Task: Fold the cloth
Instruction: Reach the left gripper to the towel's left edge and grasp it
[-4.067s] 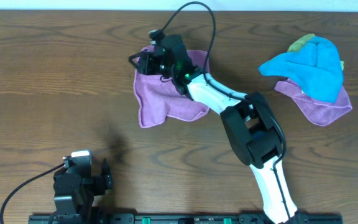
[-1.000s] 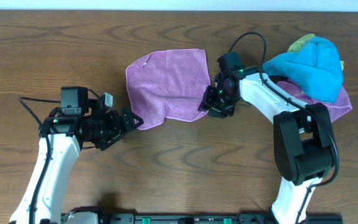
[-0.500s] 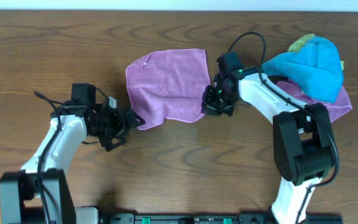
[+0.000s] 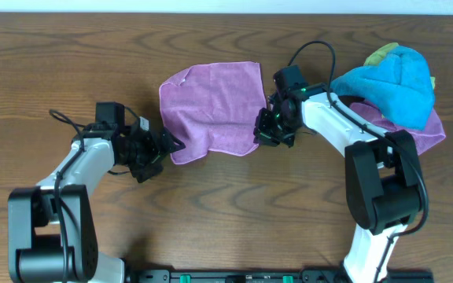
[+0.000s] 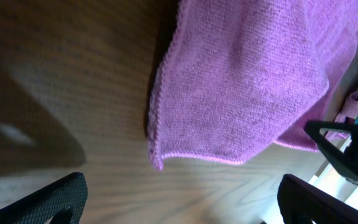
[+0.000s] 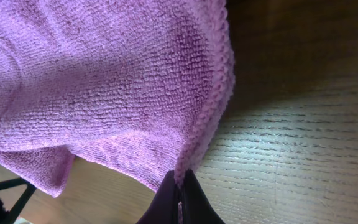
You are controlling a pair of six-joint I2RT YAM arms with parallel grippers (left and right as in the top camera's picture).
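Observation:
To fold the near edge of the cloth over, my left gripper should next grab the purple cloth at its free near corner, matching my right gripper.
A purple cloth lies spread on the wooden table at centre back. My right gripper is shut on the cloth's near right corner; the right wrist view shows the cloth with its hem pinched between the closed fingers. My left gripper is open, just left of the cloth's near left corner. In the left wrist view that corner lies on the wood ahead of the wide-apart fingertips, not between them.
A pile of cloths stands at the back right: a blue one over a purple one, with a green bit at the top. Bare wooden table in front.
My left arm came out from the front edge and moved right and back, up to the cloth's near left corner. My right gripper moved from the cloth's far left to its near right corner; the cloth spread out.

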